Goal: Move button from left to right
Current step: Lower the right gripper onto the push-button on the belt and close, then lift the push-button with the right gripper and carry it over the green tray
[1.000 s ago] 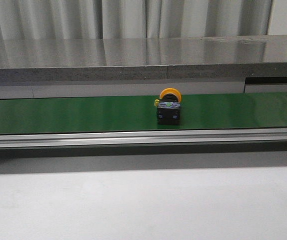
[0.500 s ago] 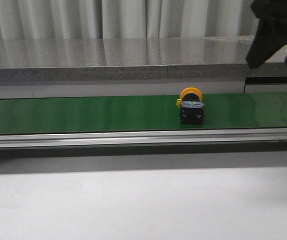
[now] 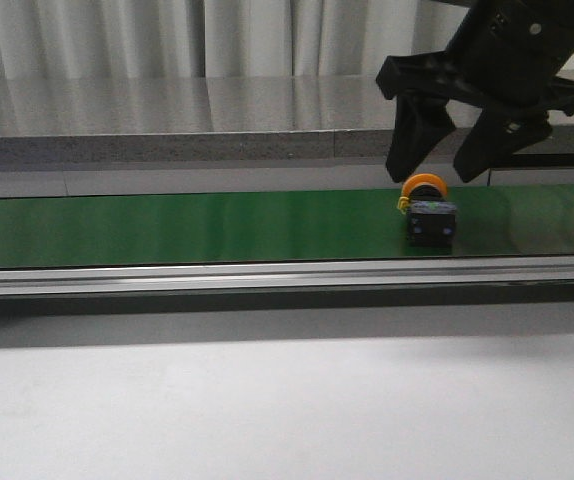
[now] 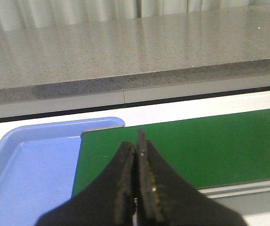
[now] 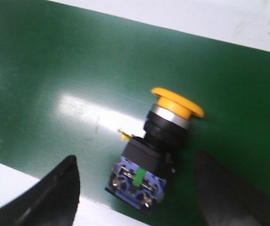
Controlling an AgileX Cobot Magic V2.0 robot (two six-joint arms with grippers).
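Observation:
In the front view my right gripper's fingers are still above the black body (image 3: 431,223), by the orange cap (image 3: 424,184), so it moves down next, and it is too early to close.
The button (image 3: 428,213), a yellow-orange mushroom cap on a black boxy body, lies on its side on the green belt (image 3: 167,228), right of centre. My right gripper (image 3: 437,165) is open and hangs just above it, one finger on each side. In the right wrist view the button (image 5: 161,146) lies between the two spread fingers (image 5: 55,193), touching neither; its blue and green terminal end faces the camera. My left gripper (image 4: 136,162) is shut and empty in the left wrist view, over the belt's left end (image 4: 210,141). It does not show in the front view.
A blue tray (image 4: 27,169) sits beside the belt's left end. A grey stone ledge (image 3: 217,110) runs behind the belt, with curtains beyond. A metal rail (image 3: 267,275) borders the belt's front edge, and a white table surface (image 3: 267,400) lies in front.
The button has travelled to the right along the belt. My right gripper has come in from the upper right and dropped down over the button, open.

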